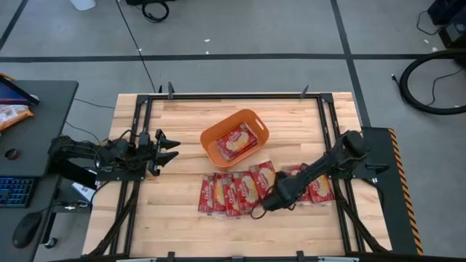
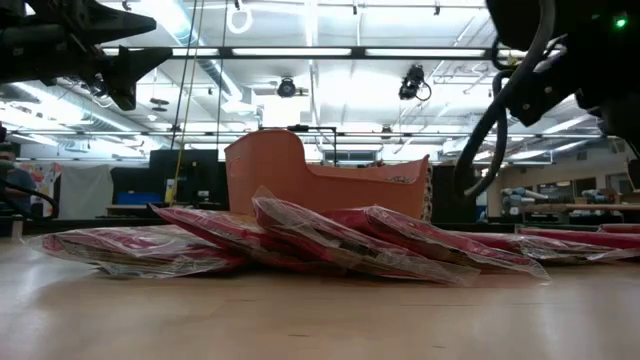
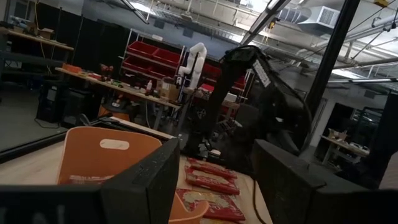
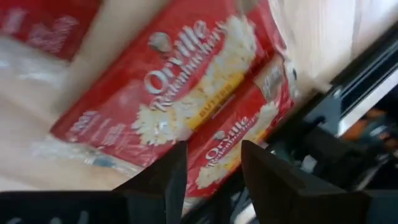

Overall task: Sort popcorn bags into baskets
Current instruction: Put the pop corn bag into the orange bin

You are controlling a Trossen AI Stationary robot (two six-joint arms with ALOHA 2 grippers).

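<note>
My right gripper grabs the popcorn bag by its long overlapped edge (image 4: 219, 113) next, to sort the bag into the orange basket.
The orange basket (image 1: 212, 138) stands at the table's middle with two red popcorn bags (image 1: 238, 140) lying overlapped inside it; the basket also shows in the low view (image 2: 300, 175) and the left wrist view (image 3: 106, 155). Several more popcorn bags (image 1: 231, 194) lie flat in an overlapping row on the table near the front, and they also show in the low view (image 2: 300, 240). My right gripper (image 1: 265, 203) hovers over the row's near edge, open, with two bags (image 4: 186, 93) right below its fingers. My left gripper (image 1: 172, 146) is open and empty, raised above the table's left side.
A black metal frame (image 1: 233, 95) runs round the table's edges. A side desk with an orange and white snack bag (image 1: 11, 114) stands off the table to the left. Bare wood lies left of the basket and along the front edge.
</note>
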